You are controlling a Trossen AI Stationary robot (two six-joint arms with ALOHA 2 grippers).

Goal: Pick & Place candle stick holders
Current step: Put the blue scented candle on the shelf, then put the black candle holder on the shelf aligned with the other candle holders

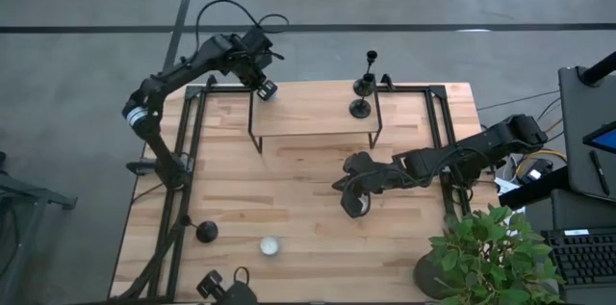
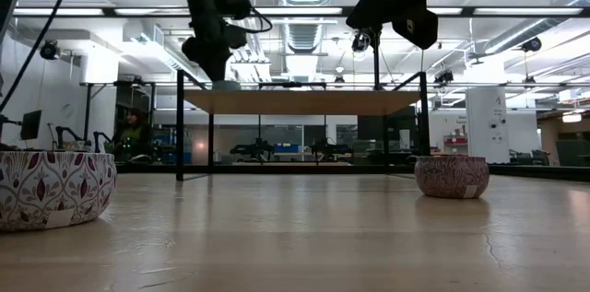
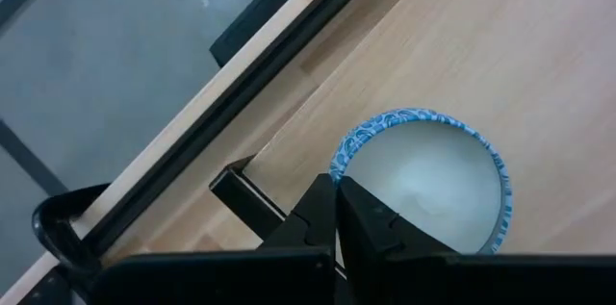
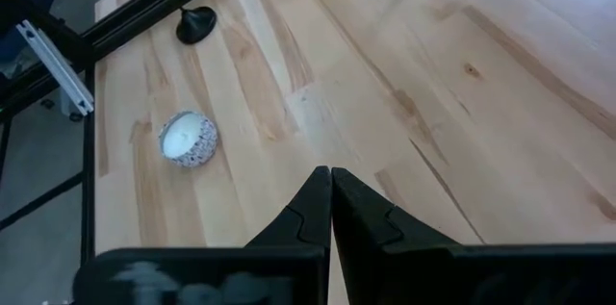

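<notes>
The tin [image 1: 271, 93] rests level on the shelf top [image 1: 287, 97], inside the shelf's far edge and black bracket, so it is time for my left gripper to let go of the tin.
Two black candle stick holders stand on their round bases at the right end of a raised wooden shelf [image 1: 318, 113]: a tall one [image 1: 365, 84] and a shorter one [image 1: 359, 108]. A small black piece with a round base [image 1: 206, 231] stands on the table near the left front. My left gripper [image 1: 267, 90] is over the shelf's far left corner, shut on a blue-patterned candle tin [image 3: 423, 180] filled with white wax. My right gripper [image 1: 354, 204] hangs shut over the middle of the table, with nothing in it. My left gripper has the candle tin by its rim [image 3: 339, 163], at the side nearest the wrist. One finger [image 3: 380, 218] lies over the wax inside and the other outside the wall. The fingers slant down from above. Whether the tin's bottom rests on the shelf cannot be told.
A white candle [image 1: 269, 245] sits near the table's front edge. The low view shows a leaf-patterned tin [image 2: 51, 186] close by on the left and a reddish one [image 2: 452, 175] on the right. A potted plant [image 1: 491, 252] stands at the near right corner.
</notes>
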